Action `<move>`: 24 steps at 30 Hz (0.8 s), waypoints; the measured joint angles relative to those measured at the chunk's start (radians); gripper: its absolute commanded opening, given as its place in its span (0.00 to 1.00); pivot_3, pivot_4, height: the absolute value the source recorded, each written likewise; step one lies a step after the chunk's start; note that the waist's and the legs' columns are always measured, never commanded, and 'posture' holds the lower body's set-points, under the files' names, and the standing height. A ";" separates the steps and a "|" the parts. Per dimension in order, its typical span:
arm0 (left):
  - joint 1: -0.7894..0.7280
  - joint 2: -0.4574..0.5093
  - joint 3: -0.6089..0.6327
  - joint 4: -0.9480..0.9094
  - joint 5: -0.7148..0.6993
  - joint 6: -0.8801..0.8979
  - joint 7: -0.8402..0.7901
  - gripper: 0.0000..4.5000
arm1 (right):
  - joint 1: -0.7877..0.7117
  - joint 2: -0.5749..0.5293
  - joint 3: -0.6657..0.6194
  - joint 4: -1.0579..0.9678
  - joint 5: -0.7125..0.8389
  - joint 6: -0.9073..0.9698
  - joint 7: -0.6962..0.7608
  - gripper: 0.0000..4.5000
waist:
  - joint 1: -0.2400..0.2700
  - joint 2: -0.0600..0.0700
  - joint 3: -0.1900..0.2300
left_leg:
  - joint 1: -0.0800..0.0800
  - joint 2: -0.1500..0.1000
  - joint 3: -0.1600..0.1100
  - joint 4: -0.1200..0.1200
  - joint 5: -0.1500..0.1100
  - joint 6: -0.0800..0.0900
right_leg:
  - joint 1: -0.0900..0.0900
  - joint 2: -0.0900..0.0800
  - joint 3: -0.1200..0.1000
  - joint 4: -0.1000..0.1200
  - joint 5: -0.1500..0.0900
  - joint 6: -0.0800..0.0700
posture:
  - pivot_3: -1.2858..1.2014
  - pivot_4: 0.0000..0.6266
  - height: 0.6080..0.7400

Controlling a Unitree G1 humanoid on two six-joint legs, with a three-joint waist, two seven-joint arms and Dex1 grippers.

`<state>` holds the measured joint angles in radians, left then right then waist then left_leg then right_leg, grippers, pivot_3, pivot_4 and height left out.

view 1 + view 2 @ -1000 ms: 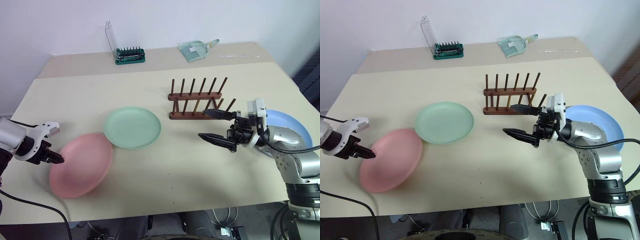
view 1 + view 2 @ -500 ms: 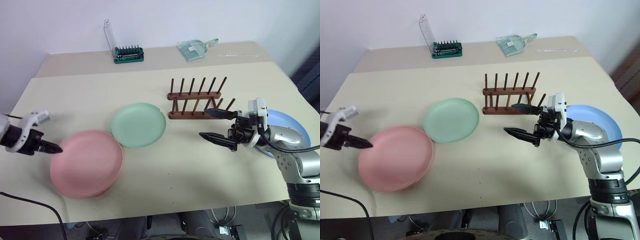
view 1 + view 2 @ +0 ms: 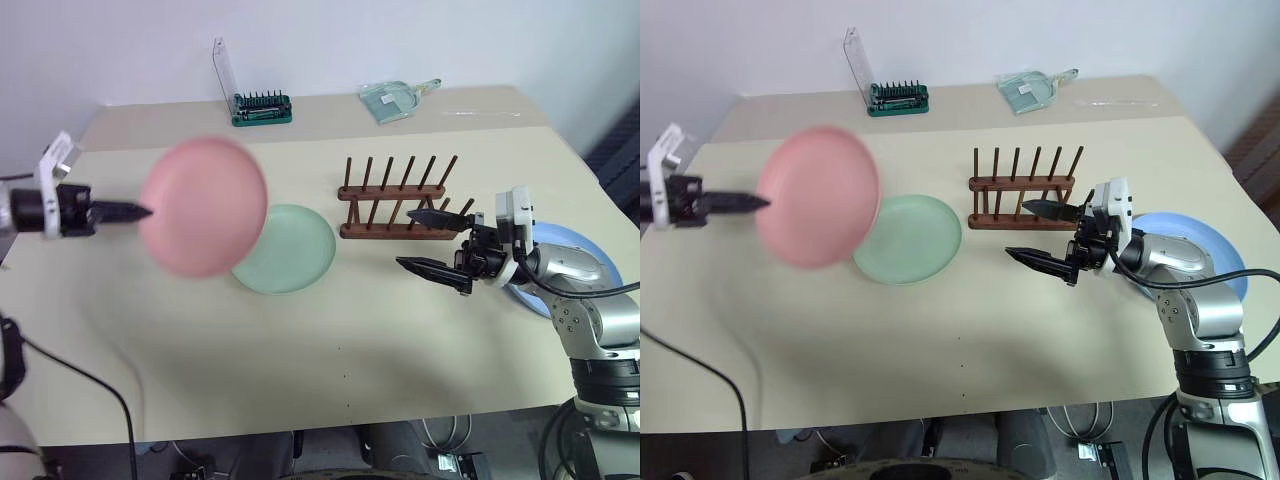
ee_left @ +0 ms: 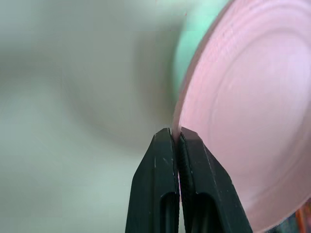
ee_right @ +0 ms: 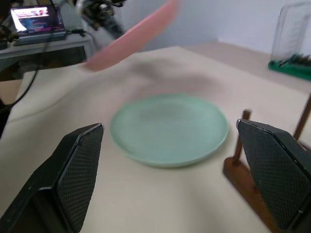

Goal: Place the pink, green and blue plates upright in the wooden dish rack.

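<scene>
My right gripper grabs the pink plate (image 3: 203,206) by its free rim next, a short way round from my left gripper's fingers, which already cover one edge of the plate.
My left gripper (image 3: 140,210) is shut on the rim of the pink plate (image 3: 203,206), which hangs tilted in the air above the table's left side; the left wrist view shows the pinched pink plate (image 4: 248,131). Flat on the table below and to its right lies the green plate (image 3: 288,250). The wooden dish rack (image 3: 395,198) stands with nothing between its pegs. My right gripper (image 3: 425,240) hovers open in front of the rack, pointing left. The blue plate (image 3: 575,270) lies flat at the right, partly behind my right arm.
A green bit holder with a clear lid (image 3: 260,105) and a clear dustpan-like scoop (image 3: 395,98) sit at the table's back edge. In the right wrist view a laptop (image 5: 36,24) stands beyond the table.
My left gripper has lifted the pink plate off the table and carried it up and to the right, over the green plate's edge. The right gripper has stayed put.
</scene>
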<state>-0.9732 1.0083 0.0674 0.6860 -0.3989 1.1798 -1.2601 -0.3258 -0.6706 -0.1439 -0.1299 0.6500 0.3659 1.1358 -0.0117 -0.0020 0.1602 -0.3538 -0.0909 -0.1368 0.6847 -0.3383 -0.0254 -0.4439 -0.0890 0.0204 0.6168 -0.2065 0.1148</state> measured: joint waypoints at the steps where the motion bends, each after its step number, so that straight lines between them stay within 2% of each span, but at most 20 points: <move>1: 0.023 -0.034 0.053 -0.024 -0.024 -0.011 0.035 0.01 | 0.000 0.003 -0.003 0.000 -0.001 -0.007 -0.007 1.00 | -0.003 0.000 0.000 | 0.000 0.000 0.000 -0.001 0.000 0.000 | -0.001 0.000 0.000 0.000 0.000 0.000 | 0.52 0.24 1.00; 5: 0.097 -0.208 0.231 -0.147 -0.094 -0.017 0.223 0.01 | -0.016 0.028 -0.018 0.001 -0.050 -0.082 -0.057 1.00 | -0.006 0.000 0.000 | -0.003 0.000 0.001 -0.001 0.001 -0.001 | -0.005 -0.001 0.001 0.002 0.000 0.000 | 0.52 0.24 1.00; 9: 0.096 -0.370 0.403 -0.238 -0.161 -0.075 0.440 0.01 | -0.069 0.069 -0.014 0.004 -0.152 -0.219 -0.127 1.00 | -0.002 -0.001 0.000 | -0.003 0.000 0.002 -0.001 0.001 -0.002 | -0.005 -0.001 0.001 0.002 0.000 0.000 | 0.52 0.24 1.00; 14: 0.076 -0.530 0.510 -0.345 -0.195 -0.186 0.675 0.01 | -0.118 0.025 0.077 0.085 -0.555 -0.616 -0.252 1.00 | 0.002 -0.001 0.000 | -0.002 -0.001 0.002 -0.001 0.001 -0.002 | -0.005 -0.002 0.002 0.003 0.001 0.000 | 0.52 0.24 1.00; 17: 0.081 -0.648 0.494 -0.455 -0.209 -0.216 0.782 0.01 | -0.186 0.012 0.128 0.089 -0.790 -0.798 -0.383 1.00 | 0.002 -0.002 -0.001 | -0.003 -0.001 0.003 -0.001 0.001 -0.002 | -0.005 -0.003 0.002 0.002 0.001 0.000 | 0.52 0.24 1.00; 20: 0.091 -0.774 0.485 -0.543 -0.252 -0.230 0.879 0.01 | -0.203 -0.017 0.157 0.112 -1.004 -0.913 -0.526 1.00 | 0.002 -0.003 -0.001 | -0.003 -0.002 0.003 -0.001 0.001 -0.002 | -0.005 -0.003 0.002 0.001 0.001 0.000 | 0.52 0.24 1.00; 24: 0.110 -0.905 0.480 -0.645 -0.295 -0.256 1.008 0.01 | -0.224 -0.024 0.180 0.121 -1.244 -0.963 -0.713 1.00 | -0.002 -0.003 -0.001 | -0.002 -0.001 0.004 -0.002 0.001 -0.003 | -0.006 -0.001 0.003 0.002 0.001 0.000 | 0.52 0.24 1.00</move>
<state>-0.8635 0.1028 0.5471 0.0411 -0.6941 0.9234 -0.2526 -0.5498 -0.6949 0.0364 -0.0089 -0.5942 -0.5976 0.4230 -0.0140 -0.0050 0.1591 -0.3559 -0.0918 -0.1327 0.6832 -0.3368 -0.0284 -0.4496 -0.0903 0.0238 0.6190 -0.2060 0.1145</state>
